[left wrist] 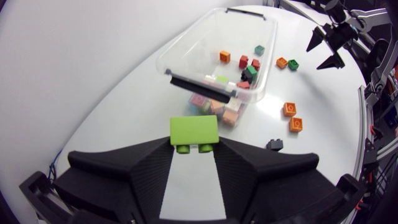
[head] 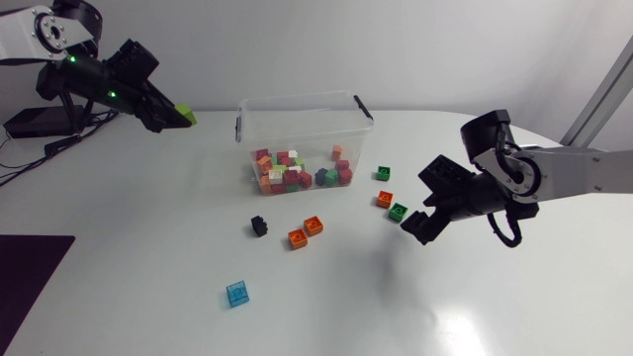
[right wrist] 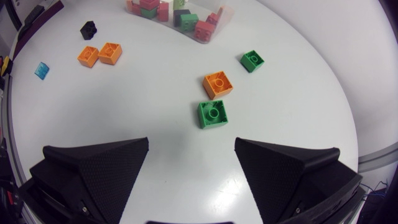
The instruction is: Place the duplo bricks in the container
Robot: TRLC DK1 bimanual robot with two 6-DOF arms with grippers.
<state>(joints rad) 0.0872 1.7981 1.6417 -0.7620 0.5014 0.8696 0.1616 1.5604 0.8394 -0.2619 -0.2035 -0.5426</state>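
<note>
I need to drop the dark green brick into the clear container (head: pixel 305 111), so next I need to grab the brick's sides with my right gripper.
My left gripper (head: pixel 179 117) hangs above the table to the left of the clear container (head: pixel 305 111), shut on a lime green brick (head: pixel 187 116). In the left wrist view the lime brick (left wrist: pixel 194 132) sits clamped between the fingers, with the container (left wrist: pixel 186 46) ahead, holding several bricks. My right gripper (head: pixel 421 212) stands open at the right. Just ahead of my right gripper (right wrist: pixel 192 149) lie a green brick (right wrist: pixel 212 113) and an orange brick (right wrist: pixel 218 84), with another green brick (right wrist: pixel 252 60) farther on.
Two orange bricks (head: pixel 314 224) (head: pixel 297 238) and a black brick (head: pixel 259 226) lie in front of the container. A blue brick (head: pixel 238 293) lies nearer the front. A dark mat (head: pixel 30 267) covers the table's front left.
</note>
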